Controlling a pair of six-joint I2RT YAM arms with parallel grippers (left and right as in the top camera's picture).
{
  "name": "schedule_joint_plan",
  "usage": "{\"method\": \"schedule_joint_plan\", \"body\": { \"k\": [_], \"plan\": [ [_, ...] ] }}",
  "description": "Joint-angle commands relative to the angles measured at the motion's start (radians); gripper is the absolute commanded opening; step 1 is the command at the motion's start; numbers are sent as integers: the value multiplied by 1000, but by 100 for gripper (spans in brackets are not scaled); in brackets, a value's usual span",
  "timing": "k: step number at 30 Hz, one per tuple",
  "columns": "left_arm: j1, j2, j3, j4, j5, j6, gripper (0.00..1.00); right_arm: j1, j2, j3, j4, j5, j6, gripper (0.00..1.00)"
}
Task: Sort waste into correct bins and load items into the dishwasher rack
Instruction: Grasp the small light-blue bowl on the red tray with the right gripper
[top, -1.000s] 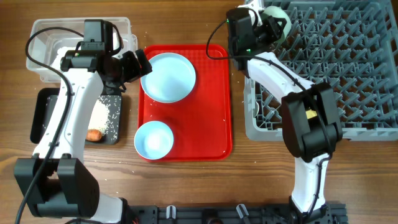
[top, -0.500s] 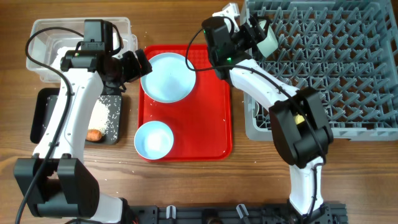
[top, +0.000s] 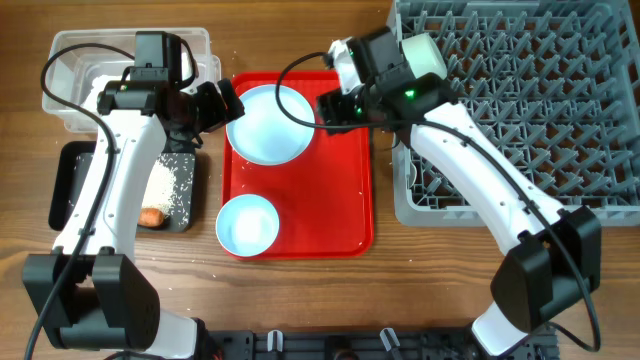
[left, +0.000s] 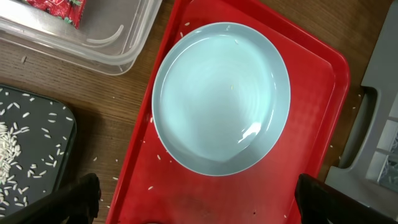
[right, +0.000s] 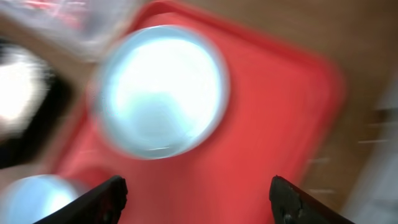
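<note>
The light blue bowl will be grabbed by its rack-side rim (top: 276, 224) (right: 74, 194) with my right gripper, so the bowl's opposite edge stays free to load between the rack's wires.
The light blue plate (top: 270, 122) lies at the back of the red tray (top: 345, 210), and the light blue bowl (top: 247, 225) sits at its front. My left gripper (top: 228, 103) hovers open at the plate's left edge; in the left wrist view the plate (left: 221, 106) lies ahead of the empty left gripper (left: 199, 205). My right gripper (top: 325, 108) is open and empty over the tray, by the plate's right edge. Its view is blurred but shows the plate (right: 158, 90) beyond the right gripper (right: 196, 199). The pale green bowl (top: 425, 55) rests in the dishwasher rack (top: 560, 120), at its back left.
The clear tub (top: 95, 50) stands at the back left with a red wrapper (left: 56, 9) inside. In front of it the black tray (top: 72, 190) holds rice (top: 170, 190) and a carrot (top: 152, 215). Loose rice grains dot the red tray.
My right gripper has opened, left the pale green bowl in the rack and swung left over the red tray. The left arm has not moved.
</note>
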Motion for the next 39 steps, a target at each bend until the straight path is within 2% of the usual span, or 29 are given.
{"method": "schedule_joint_plan", "body": {
  "k": [1,6,9,13,14,16,21,27,31,33,39],
  "plan": [
    [5,9,0,0,-6,-12,100,60,1,-84,14,-210,235,75],
    [4,9,0,30,26,-20,100,176,56,-157,82,-174,453,72],
    [31,7,2,68,-66,-42,100,227,115,-157,84,-137,502,68],
    [191,5,2,18,-94,-187,100,264,186,-157,80,-128,546,63],
    [256,5,2,2,-92,-200,100,264,187,-157,82,-131,552,57],
    [325,5,2,-1,-92,-200,100,267,188,-157,89,-130,552,49],
    [467,5,1,-1,-91,-200,100,297,205,-157,97,-127,555,37],
    [472,5,1,-1,-92,-200,100,355,231,-153,103,-93,555,28],
    [472,5,1,-1,-92,-200,100,345,315,-77,21,-130,551,17],
    [472,5,1,-1,-92,-200,100,344,354,-11,-40,-134,532,5],
    [472,5,1,-1,-92,-200,100,283,249,6,-58,-88,500,4]
  ]
}}
